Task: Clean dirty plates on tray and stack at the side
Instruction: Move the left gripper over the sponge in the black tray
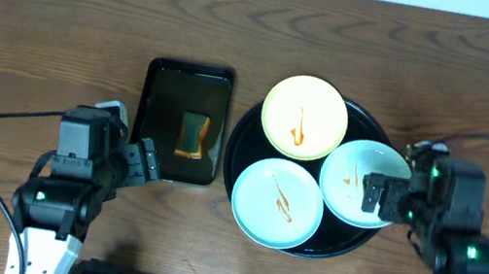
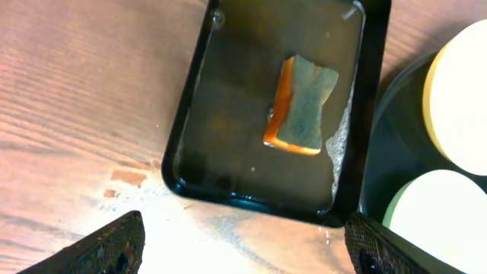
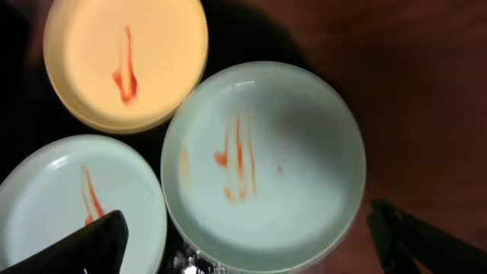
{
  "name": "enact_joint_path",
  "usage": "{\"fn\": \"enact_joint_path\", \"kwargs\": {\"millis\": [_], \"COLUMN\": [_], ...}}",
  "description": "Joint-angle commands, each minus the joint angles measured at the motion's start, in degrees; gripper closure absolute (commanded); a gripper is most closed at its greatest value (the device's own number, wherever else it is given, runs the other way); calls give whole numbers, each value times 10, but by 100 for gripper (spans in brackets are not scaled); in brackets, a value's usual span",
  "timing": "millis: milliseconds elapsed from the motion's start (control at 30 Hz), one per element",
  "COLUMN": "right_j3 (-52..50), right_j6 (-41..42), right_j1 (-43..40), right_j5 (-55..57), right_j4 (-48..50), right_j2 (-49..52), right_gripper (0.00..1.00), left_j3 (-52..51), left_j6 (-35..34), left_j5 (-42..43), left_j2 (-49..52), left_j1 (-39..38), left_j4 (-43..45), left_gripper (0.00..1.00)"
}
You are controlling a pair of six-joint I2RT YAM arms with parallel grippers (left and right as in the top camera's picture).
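Observation:
My left gripper will next grab the sponge across its middle [image 1: 193, 135] [image 2: 303, 106] from its green top, so the sponge's orange bottom stays free to clean plates.
The round black tray [image 1: 242, 143] holds three sauce-streaked plates: a pale yellow plate [image 1: 304, 117] at the back, a mint plate [image 1: 278, 201] at the front left and a second mint plate [image 1: 356, 179] on the right. My right gripper [image 1: 372, 195] is open over the right mint plate's outer edge. In the right wrist view its fingers [image 3: 259, 247] straddle that plate [image 3: 262, 164], with the yellow plate [image 3: 125, 61] and the other mint plate [image 3: 76, 202] beside it. My left gripper [image 1: 147, 159] is open and empty, left of the tray.
A rectangular black tray [image 1: 158, 113] holding water and an orange-and-green sponge [image 1: 192, 136] lies left of the round tray. The left wrist view shows it [image 2: 190, 144] with the sponge [image 2: 300, 104] ahead of my open left fingers [image 2: 243, 251]. Brown wooden table all round.

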Motion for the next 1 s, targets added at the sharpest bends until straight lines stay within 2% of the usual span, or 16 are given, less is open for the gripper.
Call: {"fn": "enact_joint_path", "kwargs": {"millis": [0,233,400,667,867,967], "right_j3": [53,59,59,59,59,59], "right_j6": [-28,-30,-33,-34,-34,-34], "right_j1": [6,6,6,6,6,6], "right_j5": [-8,-26,-24,-24,-24,-24], "right_j4": [-19,-22,-15,-15,-14,-14], "right_j2": [51,62,62,62,62,62], "right_gripper": [1,1,1,1,1,1], "left_j3": [23,22,25,119,127,127], "left_j6": [-3,-5,-5,59,84,80], "left_j5": [7,8,7,7,-13,-24], "left_j2": [6,6,19,214,329,381], "left_j1": [3,3,2,-30,-96,-116], "left_j4": [-8,-2,99,105,127,131], "left_gripper": [15,15,18,22,22,26]}}
